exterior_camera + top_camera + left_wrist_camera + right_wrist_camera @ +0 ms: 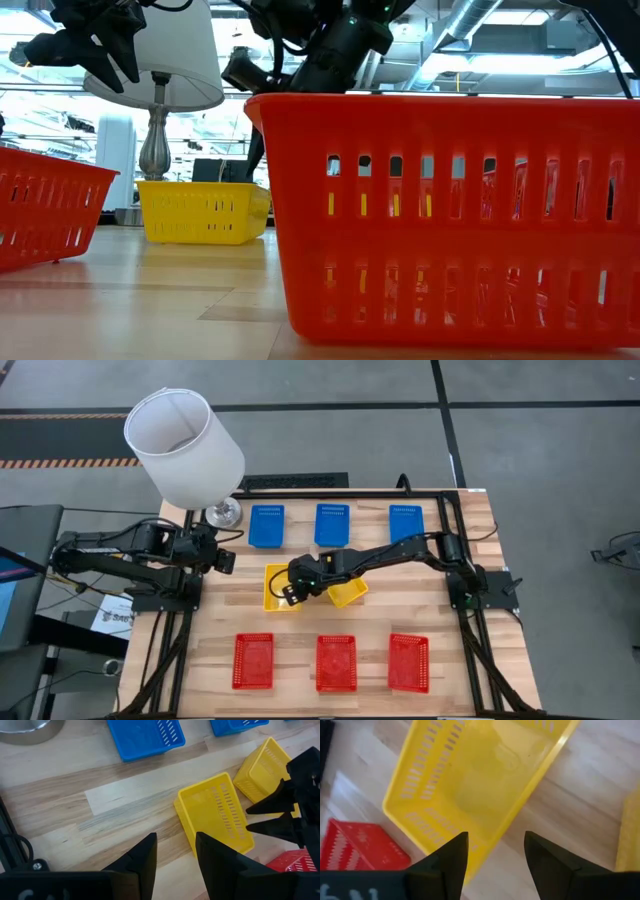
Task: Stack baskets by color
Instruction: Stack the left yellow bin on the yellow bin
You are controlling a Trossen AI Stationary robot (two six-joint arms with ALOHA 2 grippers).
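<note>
My right gripper takes hold of the yellow basket by the rim of its long side next, to stack it with the other yellow basket.
A yellow basket (276, 588) lies flat on the wooden table, left of centre. My right gripper (495, 852) hangs open just above it. Its two fingers stand on either side of the basket's long right rim (492, 842), and no touch shows. A second yellow basket (349, 594) sits skewed just right of the first, partly under my right arm. Three blue baskets (331, 524) line the far side and three red baskets (335, 661) the near side. My left gripper (175, 850) waits open and empty near the lamp's base, left of the yellow baskets.
A lamp with a white shade (184, 432) and a metal foot (223, 512) stands at the table's far left corner, close to my left arm. Bare wood (400, 605) shows between the blue and red rows, right of the yellow baskets. Black frame rails (455, 510) edge the table.
</note>
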